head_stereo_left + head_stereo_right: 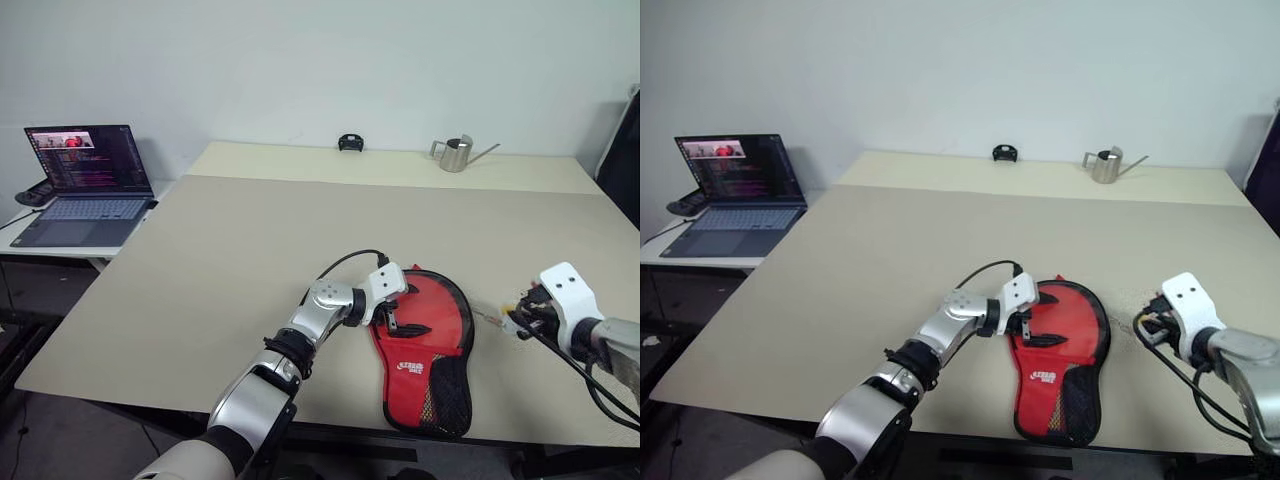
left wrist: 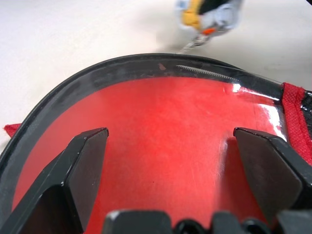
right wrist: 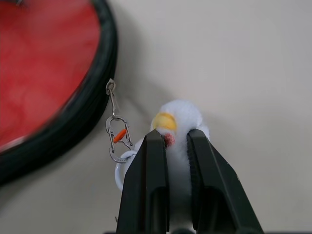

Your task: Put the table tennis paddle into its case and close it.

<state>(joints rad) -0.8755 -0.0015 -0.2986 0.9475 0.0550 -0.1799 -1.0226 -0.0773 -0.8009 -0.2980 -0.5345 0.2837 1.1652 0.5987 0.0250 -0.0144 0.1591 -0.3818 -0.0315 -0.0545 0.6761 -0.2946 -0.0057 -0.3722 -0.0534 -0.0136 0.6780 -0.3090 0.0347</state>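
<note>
The white fluffy charm (image 1: 511, 311) (image 3: 178, 117) hangs above the table beside the case's round end. My right gripper should stay closed on it and move about 11 cm toward the case's narrow end and about 3 cm down before it lets go.
The case (image 1: 425, 340) lies flat on the table near the front edge, red side up, with its white logo and black mesh pocket toward me. My left gripper (image 1: 392, 312) rests over the case's round end, open, its fingers (image 2: 85, 161) spread wide over the red face. Right of the case, my right gripper (image 1: 518, 320) is shut on a white fluffy charm (image 3: 178, 117). A small metal clip (image 3: 118, 139) links that charm to the zipper pull on the case's black edging. A short run of zipper teeth (image 2: 204, 72) shows along the rim. The paddle is hidden.
A metal watering can (image 1: 458, 153) and a small black object (image 1: 349, 142) stand at the table's far edge. An open laptop (image 1: 90, 185) sits on a side table to the left. The table's front edge (image 1: 500, 425) runs just below the case.
</note>
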